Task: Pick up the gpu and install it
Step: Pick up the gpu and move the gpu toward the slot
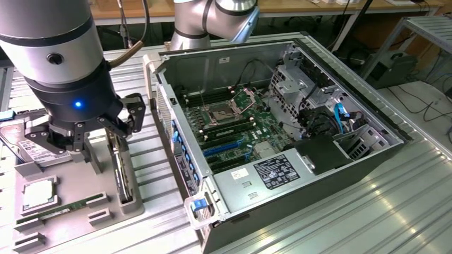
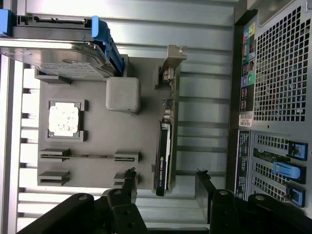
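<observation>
The gripper grips the GPU next by its black cooler end (image 2: 164,158), where two flat sides face outward, since the metal bracket (image 2: 173,56) flares out at one end of the GPU.
The gpu (image 2: 165,146) stands on its long edge in a slot of the grey parts holder (image 2: 92,136), its pale metal bracket (image 2: 173,61) at one end. In the exterior view the gpu (image 1: 121,172) is a thin dark card just below my gripper (image 1: 88,142). My gripper (image 2: 165,183) is open. Its two black fingertips (image 2: 129,181) stand on either side of the card's line, above it and not touching it. Nothing is between the fingers.
The open computer case (image 1: 367,119) lies to the exterior view's right, with the motherboard and its blue slots (image 1: 224,146) exposed. The holder also carries a hard drive (image 2: 58,58), a processor (image 2: 63,119) and a memory stick (image 2: 90,156). A slatted metal table (image 1: 367,211) lies under it all.
</observation>
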Motion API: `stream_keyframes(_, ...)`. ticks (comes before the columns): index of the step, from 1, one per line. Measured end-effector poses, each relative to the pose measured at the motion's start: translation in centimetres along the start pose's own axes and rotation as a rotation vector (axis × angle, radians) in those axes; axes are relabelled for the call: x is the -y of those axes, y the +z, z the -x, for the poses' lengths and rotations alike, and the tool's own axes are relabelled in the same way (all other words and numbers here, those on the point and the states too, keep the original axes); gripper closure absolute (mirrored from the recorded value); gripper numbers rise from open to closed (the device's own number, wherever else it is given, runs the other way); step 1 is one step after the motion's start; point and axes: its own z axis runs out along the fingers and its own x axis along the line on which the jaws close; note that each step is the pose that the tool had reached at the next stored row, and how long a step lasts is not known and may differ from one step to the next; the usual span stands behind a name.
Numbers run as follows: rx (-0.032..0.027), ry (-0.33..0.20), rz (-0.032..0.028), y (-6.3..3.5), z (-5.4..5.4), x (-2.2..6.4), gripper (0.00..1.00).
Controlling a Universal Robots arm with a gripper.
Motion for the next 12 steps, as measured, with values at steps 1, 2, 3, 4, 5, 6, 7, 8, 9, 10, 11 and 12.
stream_keyframes(1, -0.0001, -0.001, 0.0000, 0.04, 0.0, 0.04, 0.40)
stream_keyframes(2, -0.0001, -0.002, 0.0000, 0.07, 0.0, 0.09, 0.40)
stream_keyframes(3, -0.0002, -0.003, 0.0000, 0.13, 0.0, 0.16, 0.40)
stream_keyframes(4, -0.0002, -0.004, 0.0001, 0.22, 0.0, 0.20, 0.40)
stream_keyframes(5, -0.0002, -0.004, 0.0001, 0.29, 0.0, 0.21, 0.40)
stream_keyframes(6, -0.0004, -0.005, -0.0001, 0.41, 0.0, 0.21, 0.40)
stream_keyframes(7, -0.0006, -0.005, -0.0027, 0.75, 0.0, 0.19, 0.40)
stream_keyframes(8, -0.0007, -0.005, -0.0055, 0.96, 0.0, 0.10, 0.40)
stream_keyframes(9, -0.0009, -0.005, -0.0081, 1.10, 0.0, 0.00, 0.40)
stream_keyframes(10, -0.0009, -0.005, -0.0104, 1.26, 0.0, -0.10, 0.40)
stream_keyframes(11, -0.0009, -0.005, -0.0121, 1.41, 0.0, -0.16, 0.40)
stream_keyframes(12, -0.0009, -0.005, -0.0135, 1.58, 0.0, -0.19, 0.40)
